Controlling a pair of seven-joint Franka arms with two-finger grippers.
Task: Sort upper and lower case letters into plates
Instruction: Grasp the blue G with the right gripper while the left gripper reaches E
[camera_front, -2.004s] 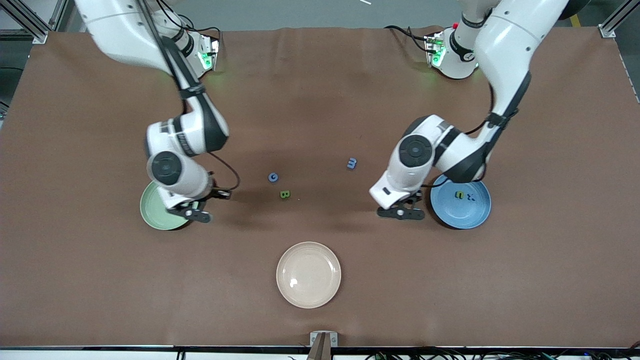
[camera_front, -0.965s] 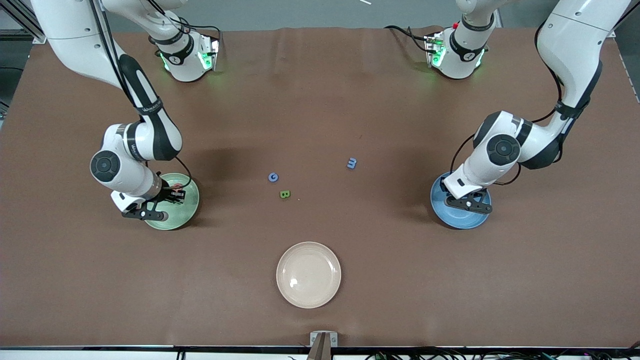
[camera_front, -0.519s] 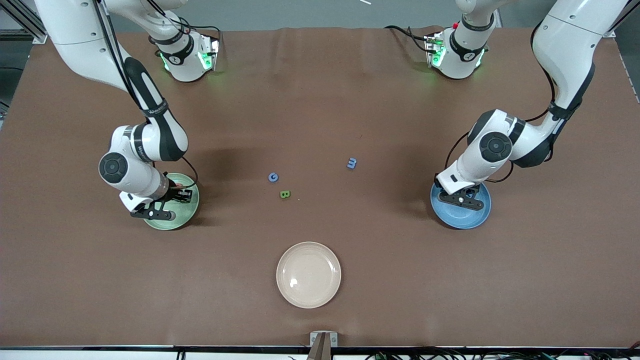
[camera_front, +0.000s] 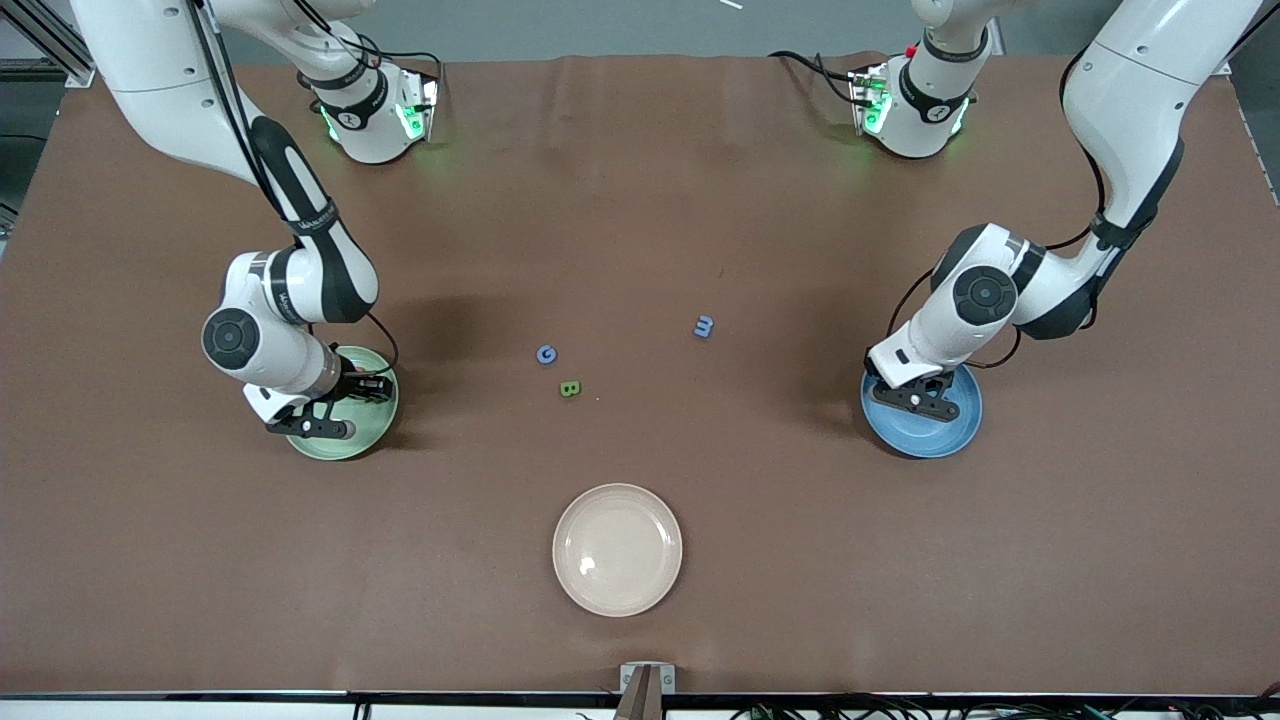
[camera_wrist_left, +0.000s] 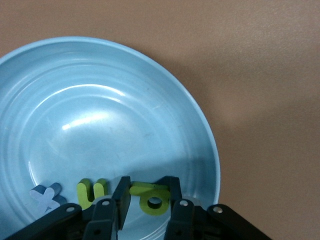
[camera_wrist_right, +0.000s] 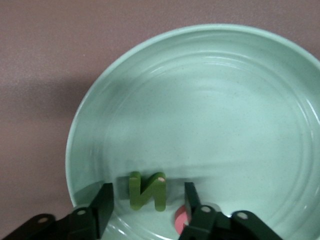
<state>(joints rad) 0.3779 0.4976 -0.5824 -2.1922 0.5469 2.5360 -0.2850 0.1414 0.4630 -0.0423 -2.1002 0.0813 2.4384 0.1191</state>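
Observation:
The green letter (camera_wrist_left: 150, 199) is in my left gripper, low inside the blue plate's rim. It would lie in that plate, so I need to open my left gripper now.
My left gripper (camera_front: 935, 388) is low in the blue plate (camera_front: 935, 435) and shut on a green small letter (camera_wrist_left: 150, 199). In the left wrist view the gripper (camera_wrist_left: 148, 192) has a green u (camera_wrist_left: 91, 191) and a blue x (camera_wrist_left: 45, 196) lying beside it in the plate (camera_wrist_left: 125, 125). My right gripper (camera_front: 360, 388) is open, low in the pale green plate (camera_front: 350, 435). In the right wrist view the gripper (camera_wrist_right: 148, 197) has a green N (camera_wrist_right: 146, 191) between its fingers with gaps on both sides, and a red letter (camera_wrist_right: 180, 220) shows partly by one finger in the plate (camera_wrist_right: 210, 115).
A blue G (camera_front: 546, 354), a green B (camera_front: 569, 388) and a blue m (camera_front: 704, 326) lie on the brown table between the two plates. A cream-beige plate (camera_front: 617, 549) stands nearer the front camera, mid-table.
Both arms swung out from beside the plates to over them and came down into them. In the last half second they have moved only slightly.

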